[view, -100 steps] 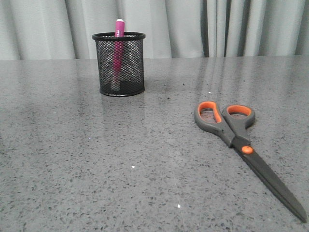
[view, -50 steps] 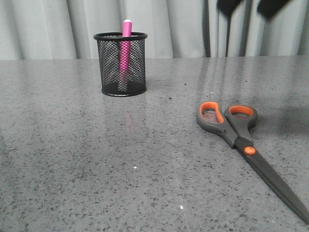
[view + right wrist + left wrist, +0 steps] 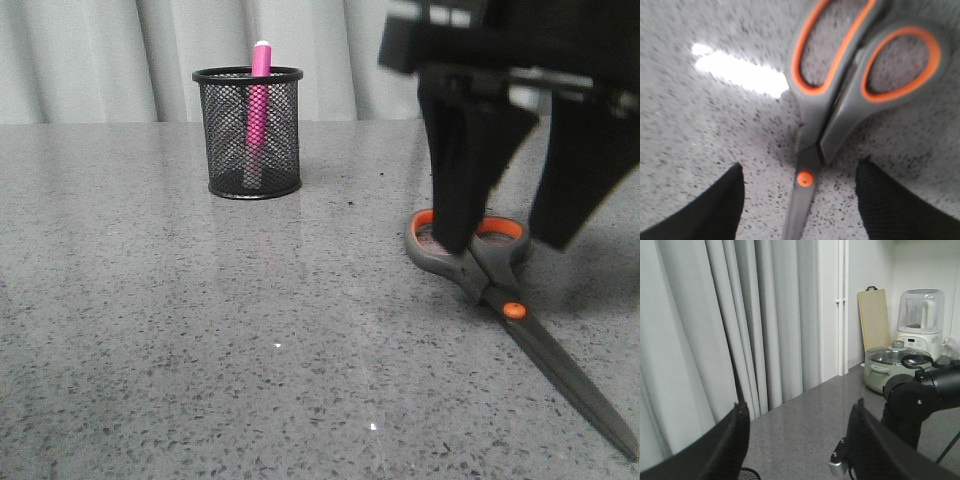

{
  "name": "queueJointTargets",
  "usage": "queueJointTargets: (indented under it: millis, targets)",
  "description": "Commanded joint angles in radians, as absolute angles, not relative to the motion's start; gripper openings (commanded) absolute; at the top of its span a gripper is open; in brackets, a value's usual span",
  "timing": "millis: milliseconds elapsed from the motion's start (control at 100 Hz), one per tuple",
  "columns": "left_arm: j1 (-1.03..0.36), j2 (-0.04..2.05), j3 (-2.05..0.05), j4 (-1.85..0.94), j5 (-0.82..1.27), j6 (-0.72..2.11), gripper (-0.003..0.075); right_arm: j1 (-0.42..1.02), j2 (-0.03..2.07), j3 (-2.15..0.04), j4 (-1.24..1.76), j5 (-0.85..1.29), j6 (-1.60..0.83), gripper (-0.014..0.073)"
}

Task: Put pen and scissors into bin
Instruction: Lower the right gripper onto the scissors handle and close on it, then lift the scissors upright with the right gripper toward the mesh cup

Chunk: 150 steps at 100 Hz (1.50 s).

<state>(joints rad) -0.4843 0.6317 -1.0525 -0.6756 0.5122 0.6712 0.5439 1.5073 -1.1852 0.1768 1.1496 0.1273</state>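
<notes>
My right gripper's fingers hang above the scissors' orange pivot screw (image 3: 514, 310), so it is too early to close. They lower first, or the grip would miss.
The black mesh bin (image 3: 245, 135) stands at the back left of the table. The pink pen (image 3: 259, 95) stands upright in it, white tip above the rim. The scissors (image 3: 497, 285) lie flat at the right, orange-lined handles away from me and blades pointing to the front right. My right gripper (image 3: 503, 245) is open and hangs over the handles, one finger on each side. In the right wrist view the gripper (image 3: 800, 166) straddles the scissors (image 3: 826, 120) near the orange pivot screw (image 3: 805, 178) without touching them. My left gripper (image 3: 800, 406) is open, empty and raised.
A grey curtain (image 3: 120, 60) hangs behind the speckled grey table (image 3: 150, 330). The left wrist view shows the bin's rim (image 3: 747, 473), my right arm (image 3: 920, 400), and a pot (image 3: 890, 370), a blender (image 3: 920, 320) and a board (image 3: 874, 320) at the far end.
My right gripper has come down from the top of the front view to just above the scissors' handles. The scissors, bin and pen stay where they were.
</notes>
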Motion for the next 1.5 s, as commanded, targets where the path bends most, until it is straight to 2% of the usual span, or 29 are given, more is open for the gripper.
queueJointTargets:
  millis: [0,480,550,620,760,970,1060,1190,1490]
  targets:
    - [-0.490,0.632,-1.076,-0.706,0.457,0.647,0.0389,0.547,1.492,-1.176,0.187,1.129,0.126,0.0434]
    - [-0.490,0.632,-1.074,-0.728,0.457,0.641,0.0388,0.547,1.574,-1.158,0.191,1.033,0.126,0.0419]
    - [-0.490,0.632,-1.074,-0.728,0.459,0.641,0.0388,0.547,1.584,-1.162,0.187,1.029,0.126,0.0348]
    - [-0.490,0.632,-1.074,-0.730,0.461,0.641,0.0388,0.547,1.586,-1.162,0.181,1.022,0.126,0.0228]
    - [-0.490,0.632,-1.074,-0.737,0.467,0.641,0.0388,0.547,1.586,-1.164,0.170,1.000,0.126,-0.0077]
    - [-0.490,0.632,-1.074,-0.737,0.469,0.641,0.0388,0.551,1.530,-1.259,0.161,0.962,0.126,-0.0055]
    - [-0.490,0.632,-1.074,-0.737,0.473,0.641,0.0388,0.561,1.468,-1.333,0.161,0.841,0.126,-0.0055]
    - [-0.490,0.632,-1.074,-0.737,0.480,0.641,0.0388,0.572,1.411,-1.397,0.161,0.514,0.126,-0.0055]
    - [-0.490,0.632,-1.074,-0.737,0.487,0.641,0.0388,0.572,1.531,-1.392,0.096,-0.143,0.124,-0.0057]
